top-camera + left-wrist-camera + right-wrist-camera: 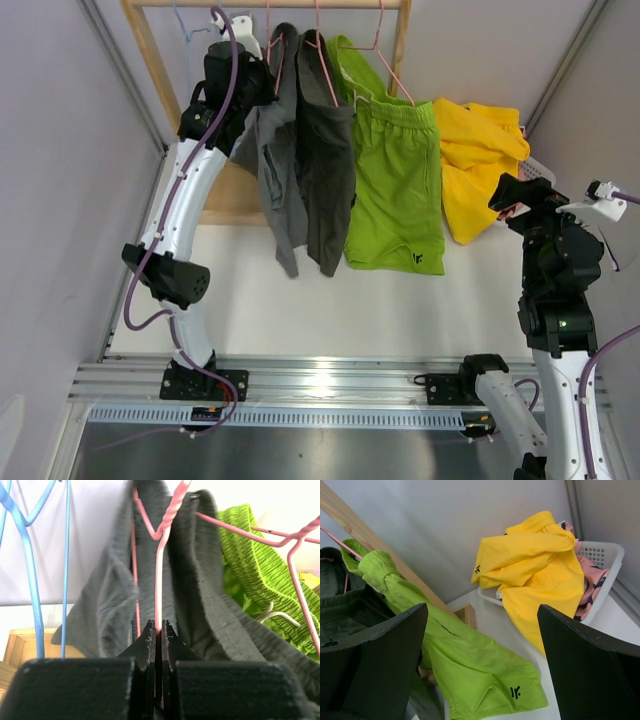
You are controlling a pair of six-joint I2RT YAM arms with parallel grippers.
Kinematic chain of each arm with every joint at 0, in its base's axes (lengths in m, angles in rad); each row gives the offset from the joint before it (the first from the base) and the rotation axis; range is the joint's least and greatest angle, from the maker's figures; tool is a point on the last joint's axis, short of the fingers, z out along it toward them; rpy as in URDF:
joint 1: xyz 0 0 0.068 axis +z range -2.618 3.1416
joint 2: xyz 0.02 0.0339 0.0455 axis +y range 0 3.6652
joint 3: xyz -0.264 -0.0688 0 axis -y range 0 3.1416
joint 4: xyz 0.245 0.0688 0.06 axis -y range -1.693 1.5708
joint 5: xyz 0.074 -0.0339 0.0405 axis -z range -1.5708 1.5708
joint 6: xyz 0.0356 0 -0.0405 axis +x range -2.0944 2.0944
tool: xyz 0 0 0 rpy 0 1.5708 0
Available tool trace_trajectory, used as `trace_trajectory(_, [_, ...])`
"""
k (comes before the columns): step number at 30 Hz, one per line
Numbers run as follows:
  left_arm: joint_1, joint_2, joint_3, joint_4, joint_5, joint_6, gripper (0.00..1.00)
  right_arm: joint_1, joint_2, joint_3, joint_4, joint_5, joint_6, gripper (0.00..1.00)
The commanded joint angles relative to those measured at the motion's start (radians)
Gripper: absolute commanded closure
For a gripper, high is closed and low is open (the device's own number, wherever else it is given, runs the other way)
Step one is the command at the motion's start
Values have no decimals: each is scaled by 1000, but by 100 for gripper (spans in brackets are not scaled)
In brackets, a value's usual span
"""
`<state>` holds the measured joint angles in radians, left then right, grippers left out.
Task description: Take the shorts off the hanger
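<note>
I will grab the grey shorts (305,170) with my right gripper by the low-hanging leg end (327,258) to take them off and leave the pink hanger free.
Dark grey shorts (305,170) hang on a pink hanger (324,72) on the wooden rack. Lime green shorts (395,190) with a small dark logo hang on a second pink hanger (385,60) to their right. My left gripper (262,72) is up at the rack. In the left wrist view it (159,626) is shut on the pink hanger wire (159,570), with the grey shorts (205,590) draped on both sides. Yellow shorts (475,160) lie over a white basket. Pink patterned shorts (592,580) lie inside it. My right gripper (508,195) is open and empty, facing the green shorts (470,670).
The white basket (607,555) stands at the back right against the wall. A blue hanger (30,570) hangs empty to the left of the grey shorts. The wooden rack frame (150,60) stands at the back, with its base (465,615) on the table.
</note>
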<state>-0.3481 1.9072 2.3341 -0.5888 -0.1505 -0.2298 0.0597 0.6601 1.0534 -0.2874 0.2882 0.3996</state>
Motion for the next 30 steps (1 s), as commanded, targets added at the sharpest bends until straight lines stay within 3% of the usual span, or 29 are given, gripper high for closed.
trace_trajectory(1, [-6, -2, 57, 38, 12, 3, 100, 12, -11, 8, 4, -27, 5, 3])
trace_trajectory(9, [-11, -89, 140, 46, 12, 23, 100, 63, -28, 66, 62, -115, -18, 4])
trace_trajectory(15, [-11, -137, 183, 46, 19, 21, 100, 136, 60, 169, 157, -334, -63, 2])
trace_trajectory(18, [-11, -165, 183, 44, 17, 17, 100, 270, 201, 303, 128, -354, -152, 1])
trace_trajectory(20, [-11, -181, 185, 40, 19, 7, 100, 487, 297, 450, 46, -278, -224, 1])
trace_trajectory(21, [-11, -186, 183, 37, 23, -3, 100, 593, 396, 497, 25, -91, -322, 1])
trace_trajectory(22, [-11, -197, 180, 34, 26, -6, 100, 826, 447, 538, 15, 13, -378, 1])
trace_trajectory(24, [-11, -209, 170, 23, 29, -19, 100, 1012, 594, 626, 37, 247, -494, 1])
trace_trajectory(25, [-11, -226, 156, 21, 31, -20, 100, 1092, 636, 652, 47, 265, -486, 1])
trace_trajectory(30, [-11, -278, 94, 15, 38, -39, 100, 1186, 837, 787, 120, 273, -410, 1])
